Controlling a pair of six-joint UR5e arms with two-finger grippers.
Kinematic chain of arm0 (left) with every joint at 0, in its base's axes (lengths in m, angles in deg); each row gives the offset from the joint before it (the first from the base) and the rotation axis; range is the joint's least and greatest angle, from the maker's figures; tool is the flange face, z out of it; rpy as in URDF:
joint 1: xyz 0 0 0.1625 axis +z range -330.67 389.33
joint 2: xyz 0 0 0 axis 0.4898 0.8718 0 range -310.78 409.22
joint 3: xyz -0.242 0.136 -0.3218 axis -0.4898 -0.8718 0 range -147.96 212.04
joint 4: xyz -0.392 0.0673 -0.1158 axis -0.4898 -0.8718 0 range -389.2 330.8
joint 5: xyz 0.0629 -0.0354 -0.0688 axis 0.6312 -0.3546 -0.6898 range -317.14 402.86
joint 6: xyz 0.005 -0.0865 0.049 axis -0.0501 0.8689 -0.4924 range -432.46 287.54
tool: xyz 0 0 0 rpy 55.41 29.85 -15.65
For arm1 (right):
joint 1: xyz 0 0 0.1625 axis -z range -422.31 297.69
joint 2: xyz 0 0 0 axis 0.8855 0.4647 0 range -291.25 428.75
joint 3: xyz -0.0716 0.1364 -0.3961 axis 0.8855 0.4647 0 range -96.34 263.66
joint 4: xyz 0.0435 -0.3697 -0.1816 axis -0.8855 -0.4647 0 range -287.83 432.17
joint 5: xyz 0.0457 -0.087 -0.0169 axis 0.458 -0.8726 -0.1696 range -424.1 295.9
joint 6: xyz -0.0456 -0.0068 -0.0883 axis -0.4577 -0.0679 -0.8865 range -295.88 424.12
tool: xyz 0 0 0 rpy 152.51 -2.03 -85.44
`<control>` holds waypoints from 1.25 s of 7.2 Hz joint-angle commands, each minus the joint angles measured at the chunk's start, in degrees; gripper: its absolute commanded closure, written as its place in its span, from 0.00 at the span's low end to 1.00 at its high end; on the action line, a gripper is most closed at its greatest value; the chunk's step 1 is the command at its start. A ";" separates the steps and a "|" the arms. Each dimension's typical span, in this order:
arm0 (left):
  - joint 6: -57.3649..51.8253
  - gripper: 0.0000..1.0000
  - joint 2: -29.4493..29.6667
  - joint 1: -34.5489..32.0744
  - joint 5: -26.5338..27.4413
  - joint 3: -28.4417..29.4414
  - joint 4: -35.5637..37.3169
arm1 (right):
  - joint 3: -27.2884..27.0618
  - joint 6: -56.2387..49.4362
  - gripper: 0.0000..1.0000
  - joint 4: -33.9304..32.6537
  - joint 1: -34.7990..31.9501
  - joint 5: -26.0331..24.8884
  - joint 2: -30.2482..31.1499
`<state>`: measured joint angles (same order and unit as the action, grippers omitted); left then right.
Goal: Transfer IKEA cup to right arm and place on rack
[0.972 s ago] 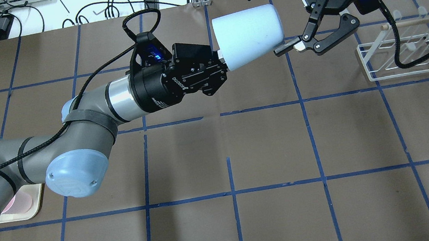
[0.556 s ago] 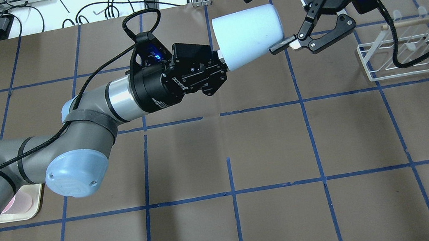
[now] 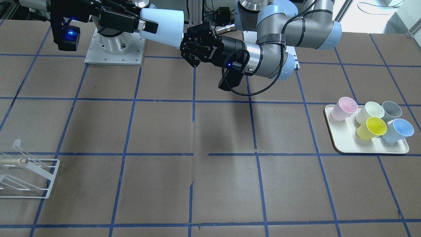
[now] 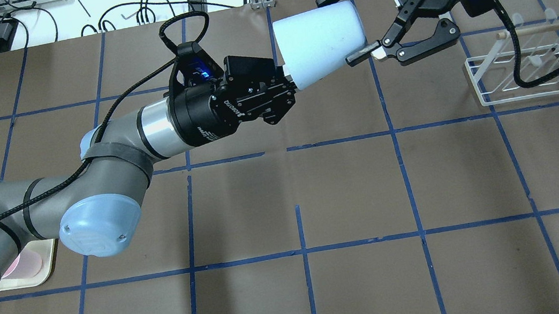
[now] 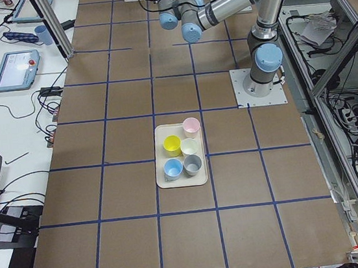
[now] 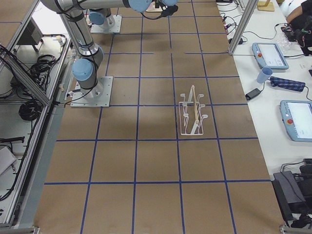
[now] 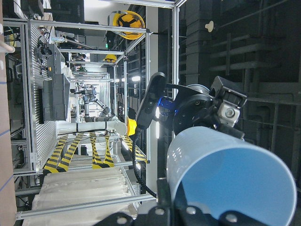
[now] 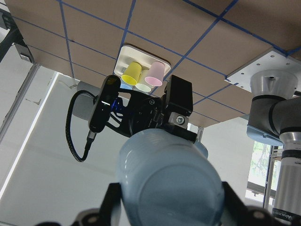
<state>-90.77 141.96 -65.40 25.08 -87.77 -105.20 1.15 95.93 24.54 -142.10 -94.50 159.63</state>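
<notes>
My right gripper grabs the cup by its base end [image 3: 146, 23] next. Then it hangs the pale blue cup on the rack [image 3: 27, 175].
The pale blue IKEA cup [image 4: 321, 43] is held level in the air above the table's far middle. My left gripper [image 4: 290, 81] is shut on its rim, and the cup's base points toward the right arm. My right gripper [image 4: 341, 27] is open, with one finger above and one below the cup's base end. In the front view the cup [image 3: 164, 24] sits between the right gripper [image 3: 148, 26] and the left gripper [image 3: 185, 41]. The left wrist view shows the cup's open mouth [image 7: 230, 183]. The right wrist view shows its base [image 8: 169, 183]. The white wire rack [image 4: 522, 71] stands on the table at the right.
A cream tray [image 3: 368, 149] on the robot's left side holds pink, yellow, pale green, grey and blue cups. The right arm's black cable [image 4: 514, 55] hides part of the rack in the top view. Cables and devices lie on the white bench beyond the table's far edge.
My right gripper has barely moved, but its open fingers are now closing around the base end. The left arm and the cup have barely moved.
</notes>
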 commanded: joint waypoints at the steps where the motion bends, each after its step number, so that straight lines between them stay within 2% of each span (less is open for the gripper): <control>1: 0.12 0.33 -0.01 0.07 0.11 0.19 -0.03 | 0.07 0.00 0.67 -0.44 0.24 -0.01 0.00; 2: 0.12 0.33 -0.10 0.07 0.11 0.20 -0.21 | 0.16 0.00 0.75 -0.53 0.25 -0.01 0.00; 3: 0.12 0.33 -0.10 0.07 0.20 0.20 -0.30 | 0.33 0.00 0.79 -0.61 0.33 -0.01 0.00; 4: 0.21 0.32 -0.10 0.07 0.20 0.20 -0.30 | 0.42 -0.09 0.82 -0.88 0.51 -0.01 0.00; 5: 0.21 0.30 -0.19 0.33 0.64 0.28 -0.30 | 0.95 0.26 0.82 -5.92 1.12 -0.62 0.00; 6: 0.56 0.26 -0.01 1.03 0.73 0.28 -0.21 | 1.82 0.00 0.83 -7.28 2.17 -1.75 0.00; 8: 3.27 0.25 -0.27 2.26 0.73 0.46 -0.03 | 2.27 -0.18 0.83 -15.43 3.84 -8.59 0.00; 9: 3.28 0.23 -0.19 2.96 0.82 0.46 0.05 | 1.92 -0.17 0.83 -20.51 3.85 -13.93 -0.09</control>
<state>-88.10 141.77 -63.26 25.82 -87.36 -105.23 3.19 95.77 9.62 -138.63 -102.91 159.62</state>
